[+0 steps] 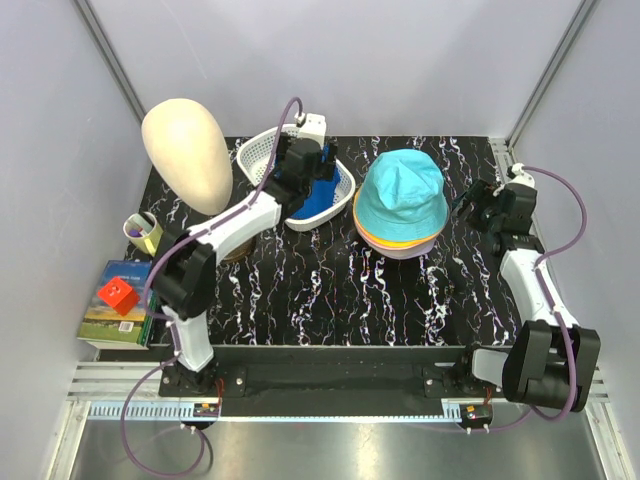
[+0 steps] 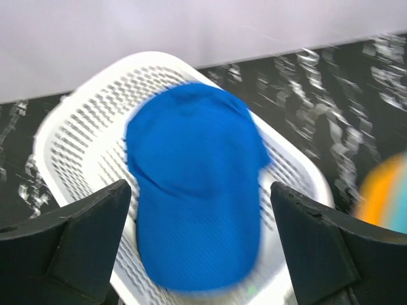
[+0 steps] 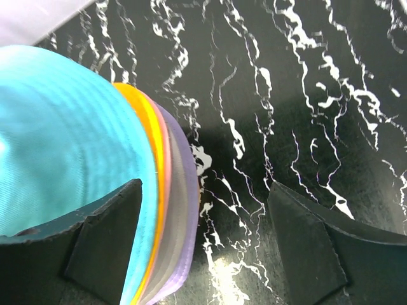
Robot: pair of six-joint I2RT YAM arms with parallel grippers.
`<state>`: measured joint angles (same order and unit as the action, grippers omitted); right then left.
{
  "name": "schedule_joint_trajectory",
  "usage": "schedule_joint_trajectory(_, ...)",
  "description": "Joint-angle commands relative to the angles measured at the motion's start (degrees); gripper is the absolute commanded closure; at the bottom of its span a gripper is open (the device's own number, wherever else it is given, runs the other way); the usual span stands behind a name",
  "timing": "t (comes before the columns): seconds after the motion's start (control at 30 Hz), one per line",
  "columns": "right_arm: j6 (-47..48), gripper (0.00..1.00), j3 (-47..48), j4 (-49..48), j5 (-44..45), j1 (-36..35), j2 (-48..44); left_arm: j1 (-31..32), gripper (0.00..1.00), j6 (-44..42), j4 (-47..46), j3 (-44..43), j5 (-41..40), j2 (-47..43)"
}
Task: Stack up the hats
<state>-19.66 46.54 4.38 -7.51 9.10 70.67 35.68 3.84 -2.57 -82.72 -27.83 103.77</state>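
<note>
I need to grab the royal-blue hat by its middle (image 1: 320, 189) (image 2: 198, 189) with my left gripper next, so its outer edge stays free for the right gripper at handover.
A teal bucket hat (image 1: 402, 195) tops a stack of hats at the centre right of the black marbled table (image 1: 330, 290); orange-yellow (image 3: 149, 140), pink and lavender (image 3: 187, 190) brims show beneath it. A royal-blue hat (image 2: 194, 184) lies in the white perforated basket (image 2: 82, 127). My left gripper (image 2: 199, 186) hangs open above that blue hat, which is blurred, and holds nothing. My right gripper (image 3: 205, 186) is open at the stack's right side. One of its fingers is over the teal brim (image 3: 57, 140), the other over bare table.
A cream mannequin head (image 1: 187, 152) stands at the back left, close to the basket (image 1: 262, 150). Left of the table are a small cup (image 1: 143, 232) and a book (image 1: 115, 320) with a red cube (image 1: 117, 293) on it. Grey walls close in the back and sides.
</note>
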Motion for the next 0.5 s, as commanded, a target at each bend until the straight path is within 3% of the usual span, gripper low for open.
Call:
schedule_joint_trajectory(0.0,0.4,0.12,-0.3,0.0,0.7,0.0,-3.3,-3.4,0.03,-3.5,2.5,-7.0,-0.4,9.0)
schedule_joint_trajectory(0.23,0.7,0.12,-0.3,-0.2,-1.2,0.0,-3.5,-7.3,0.02,-1.9,2.9,-11.5,8.0,17.8)
schedule_joint_trajectory(0.33,0.4,0.12,-0.2,-0.5,-1.7,0.0,-2.7,-8.5,0.1,-0.9,2.7,-11.0,12.3,18.6)
schedule_joint_trajectory(0.37,0.3,0.12,-0.2,-0.6,-2.0,0.0,-2.6,-8.6,0.31,-0.4,2.7,-10.5,11.7,18.5)
schedule_joint_trajectory(0.43,0.1,0.12,-0.2,-0.8,-2.5,0.0,-2.2,-8.6,0.6,-0.1,-0.8,-9.0,10.6,17.1)
schedule_joint_trajectory(0.47,0.2,0.12,-0.4,-0.8,-2.5,0.0,-2.2,-8.6,0.84,0.0,-1.9,-6.5,10.0,16.3)
